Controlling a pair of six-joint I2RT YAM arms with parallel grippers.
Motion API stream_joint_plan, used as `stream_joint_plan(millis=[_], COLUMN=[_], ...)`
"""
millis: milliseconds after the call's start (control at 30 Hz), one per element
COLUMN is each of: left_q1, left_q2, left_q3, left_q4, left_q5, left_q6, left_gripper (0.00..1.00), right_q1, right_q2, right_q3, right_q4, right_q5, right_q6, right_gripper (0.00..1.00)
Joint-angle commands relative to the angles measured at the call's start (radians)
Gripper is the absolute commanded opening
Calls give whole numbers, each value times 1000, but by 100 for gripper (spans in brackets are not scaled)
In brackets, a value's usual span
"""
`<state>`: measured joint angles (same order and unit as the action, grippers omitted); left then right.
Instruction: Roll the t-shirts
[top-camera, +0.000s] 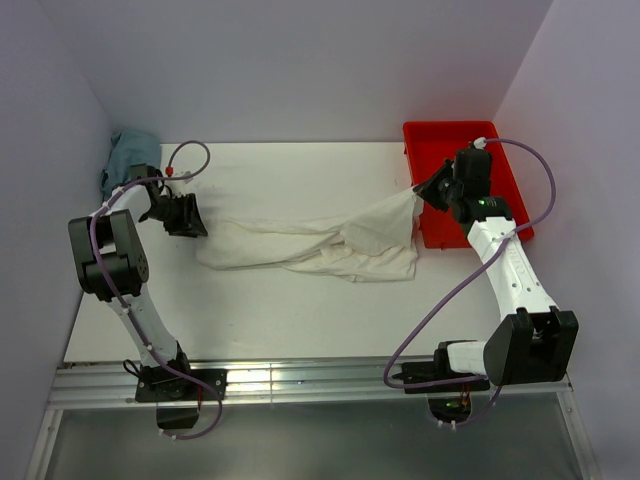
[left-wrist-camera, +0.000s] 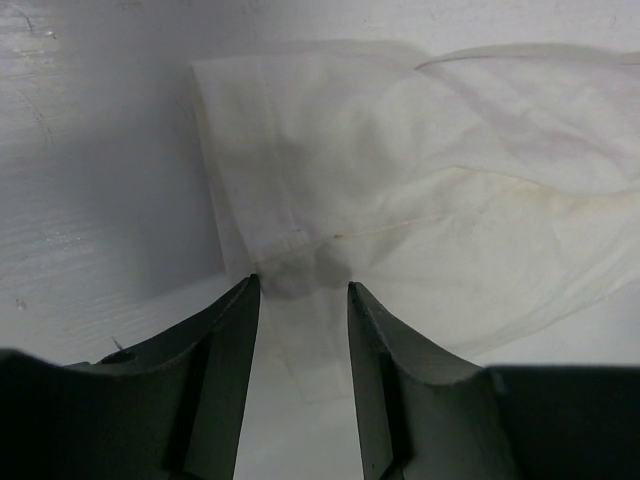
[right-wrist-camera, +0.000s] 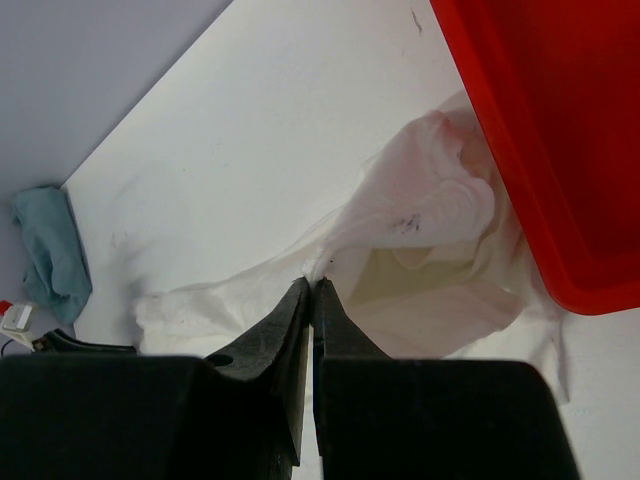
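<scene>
I will next grab the t-shirt's hem edge (top-camera: 210, 238) (left-wrist-camera: 287, 272) with my left gripper, at the t-shirt's end opposite my right gripper, to spread the t-shirt flat for rolling.
A cream-white t-shirt (top-camera: 310, 245) lies crumpled lengthwise across the middle of the white table. My right gripper (top-camera: 420, 190) is shut on a pinch of its right end and holds that end lifted beside the red bin; in the right wrist view the fingertips (right-wrist-camera: 315, 283) clamp a small fold of the t-shirt (right-wrist-camera: 430, 210). My left gripper (top-camera: 196, 226) is at the shirt's left end. In the left wrist view it (left-wrist-camera: 302, 285) stands open over the t-shirt (left-wrist-camera: 420, 170), with a hem edge lying flat on the table between the fingers.
A red bin (top-camera: 440, 150) stands at the back right, right beside my right gripper, and shows in the right wrist view as the red bin (right-wrist-camera: 560, 130). A blue-green cloth (top-camera: 128, 160) is bunched in the far left corner. Walls close the table on three sides.
</scene>
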<state>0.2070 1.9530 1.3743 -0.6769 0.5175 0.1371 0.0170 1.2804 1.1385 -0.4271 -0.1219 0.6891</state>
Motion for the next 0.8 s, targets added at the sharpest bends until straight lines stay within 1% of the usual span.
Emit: stream_joint_plan(millis=[0,767], left_q1=[-3,-4], left_q2=[-32,20], left_q3=[11,20], left_q4=[14,28], left_q5=[13,-14], left_q6=[-1,-8], left_gripper=[45,38], right_q1=[-9,-9], right_q2=[-26,-24], right_q3=[9,10], right_q4=[28,31], right_q5=[-1,-7], right_q6=[-14,-16], right_gripper=[0,0])
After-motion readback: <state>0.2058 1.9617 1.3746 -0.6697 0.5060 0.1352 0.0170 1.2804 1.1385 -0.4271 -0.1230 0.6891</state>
